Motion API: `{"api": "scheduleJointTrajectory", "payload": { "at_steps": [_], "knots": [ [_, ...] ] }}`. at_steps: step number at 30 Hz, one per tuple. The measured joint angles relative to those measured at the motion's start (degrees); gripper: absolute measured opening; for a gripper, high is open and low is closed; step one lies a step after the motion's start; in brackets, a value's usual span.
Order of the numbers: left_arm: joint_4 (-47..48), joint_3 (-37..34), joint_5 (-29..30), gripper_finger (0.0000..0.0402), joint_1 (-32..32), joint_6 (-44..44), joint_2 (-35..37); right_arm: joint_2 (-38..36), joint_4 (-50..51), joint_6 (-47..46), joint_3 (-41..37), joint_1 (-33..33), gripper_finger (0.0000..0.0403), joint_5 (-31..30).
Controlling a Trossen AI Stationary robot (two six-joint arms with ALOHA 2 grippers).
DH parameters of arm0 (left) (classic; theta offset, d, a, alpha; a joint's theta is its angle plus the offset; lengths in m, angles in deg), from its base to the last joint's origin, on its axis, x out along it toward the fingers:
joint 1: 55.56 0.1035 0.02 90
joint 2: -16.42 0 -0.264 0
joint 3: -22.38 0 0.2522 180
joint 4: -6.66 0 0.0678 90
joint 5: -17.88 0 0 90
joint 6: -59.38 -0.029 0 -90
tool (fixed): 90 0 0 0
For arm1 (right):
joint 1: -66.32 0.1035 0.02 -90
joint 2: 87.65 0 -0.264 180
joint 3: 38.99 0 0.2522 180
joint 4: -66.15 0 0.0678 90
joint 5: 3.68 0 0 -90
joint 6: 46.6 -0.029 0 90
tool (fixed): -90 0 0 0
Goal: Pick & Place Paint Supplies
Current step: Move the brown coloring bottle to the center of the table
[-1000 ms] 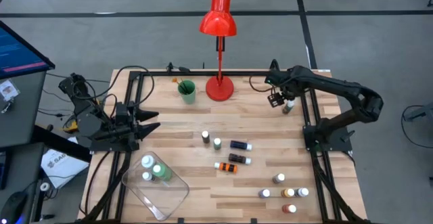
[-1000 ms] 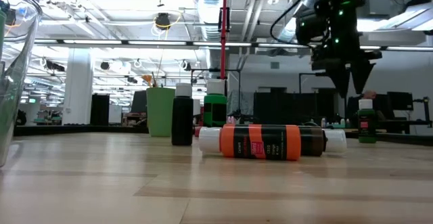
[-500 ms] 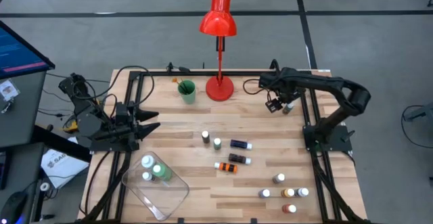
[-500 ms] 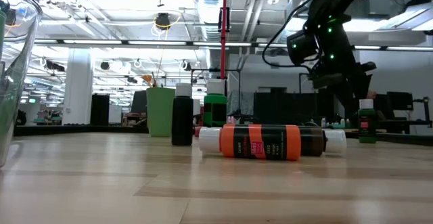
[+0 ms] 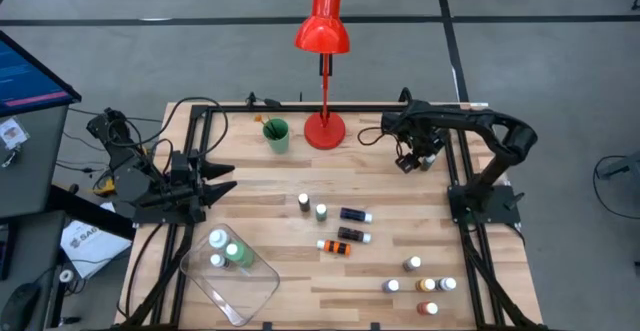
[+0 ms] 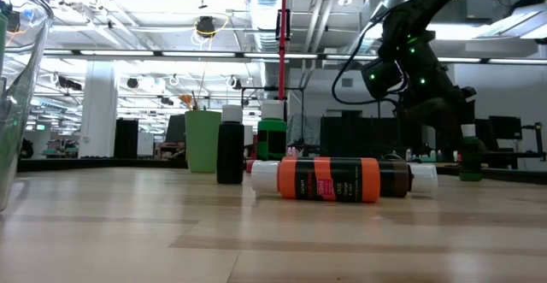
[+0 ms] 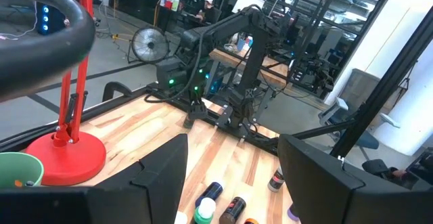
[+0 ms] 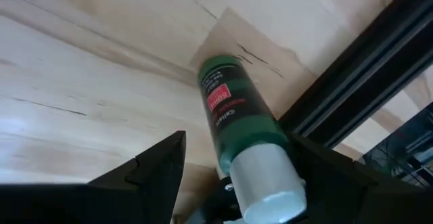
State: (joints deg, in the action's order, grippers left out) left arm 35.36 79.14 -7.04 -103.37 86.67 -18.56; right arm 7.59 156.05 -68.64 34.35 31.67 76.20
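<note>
The fingers of my right gripper reach down beside the green bottle's white cap (image 8: 266, 183), so it is time to close on the bottle.
A small green paint bottle (image 8: 233, 109) with a white cap stands upright on the table's far right part (image 5: 427, 159), close to the black frame rail. My right gripper (image 8: 237, 143) is open and points steeply down over it (image 5: 411, 157). One finger stands on each side of the bottle, and I see no touch. In the low view the bottle's cap (image 6: 469, 165) is visible. My left gripper (image 5: 226, 176) waits open and level at the table's left edge. More paint bottles (image 5: 345, 226) lie and stand mid-table.
A clear tray (image 5: 250, 289) at the near left holds three bottles. A green cup (image 5: 276, 135) with brushes and a red lamp (image 5: 324, 127) stand at the far edge. Several bottles (image 5: 425, 286) cluster at the near right. The black rail (image 8: 352, 75) runs right beside the green bottle.
My right gripper has come down toward the green bottle at the far right, tipping more steeply downward and rolling a little. Its fingers stay apart and now flank the bottle, which has stayed upright in place.
</note>
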Motion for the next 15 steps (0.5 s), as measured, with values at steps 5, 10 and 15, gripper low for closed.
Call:
{"api": "scheduleJointTrajectory", "payload": {
  "at_steps": [5,10,15],
  "knots": [
    [0.0,0.0,0.0,0.0222,0.0,0.0,0.0,1.8,0.0,1.5,0.0,0.0,0.0245,0.0],
    [0.0,0.0,0.0,0.0222,0.0,0.0,0.0,2.7,0.2,1.9,0.0,0.0,0.0196,0.0],
    [0.0,0.0,0.0,0.0222,0.0,0.0,0.0,2.4,0.3,2.7,0.0,0.0,0.0135,0.0]
  ]
}}
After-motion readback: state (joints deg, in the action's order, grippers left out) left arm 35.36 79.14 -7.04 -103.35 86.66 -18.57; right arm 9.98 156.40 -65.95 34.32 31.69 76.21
